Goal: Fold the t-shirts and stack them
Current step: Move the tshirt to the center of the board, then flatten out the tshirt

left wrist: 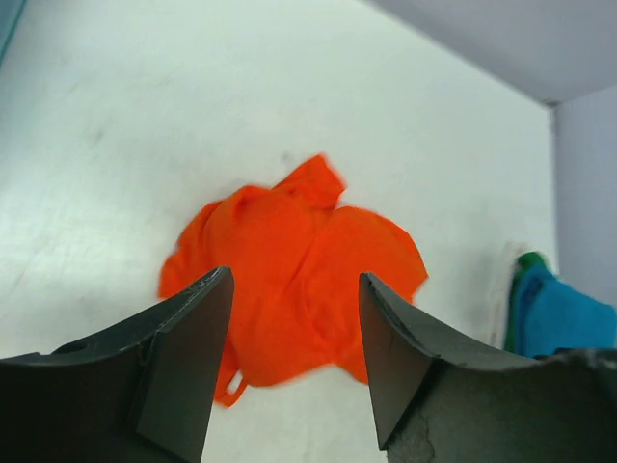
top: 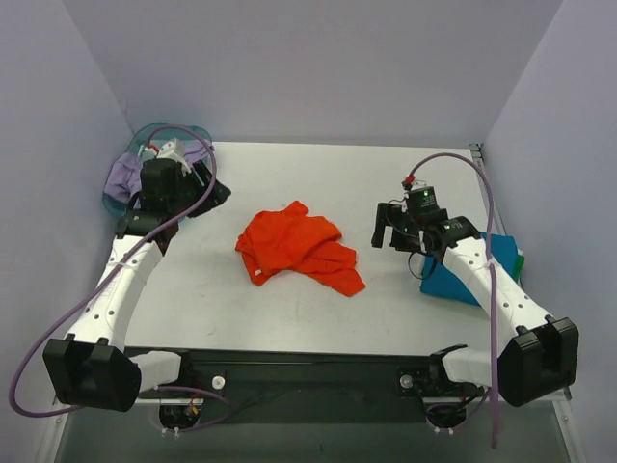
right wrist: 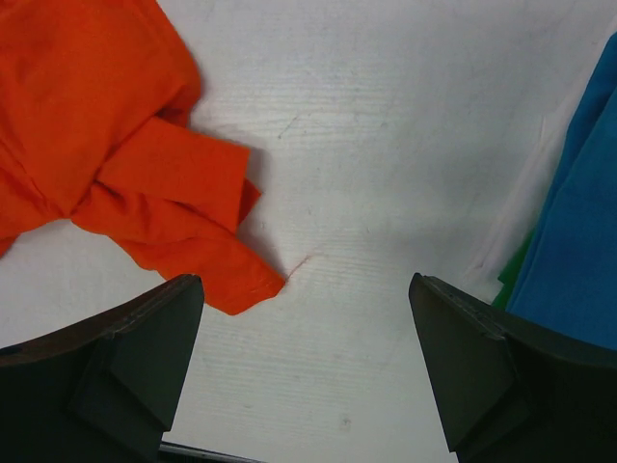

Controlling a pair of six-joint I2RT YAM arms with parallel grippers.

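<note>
I will spread the crumpled orange-red t-shirt (top: 297, 248) open for folding, so next I will grip it with my right gripper by the corner that sticks out nearest the stack.
A crumpled orange-red t-shirt (top: 297, 248) lies in the middle of the table; it also shows in the left wrist view (left wrist: 299, 275) and the right wrist view (right wrist: 106, 154). A folded teal-blue t-shirt (top: 461, 278) lies at the right on a folded green one (top: 519, 258), partly under the right arm; both show in the right wrist view, the blue (right wrist: 578, 231) over the green (right wrist: 516, 275). My left gripper (top: 217, 193) is open and empty, back left of the orange shirt. My right gripper (top: 390, 231) is open and empty, above the table between the orange shirt and the stack.
A translucent teal plastic basin (top: 154, 145) stands at the back left corner with lilac cloth (top: 123, 178) in it, behind the left arm. Walls close the table at the back and both sides. A black bar (top: 308, 362) runs along the near edge.
</note>
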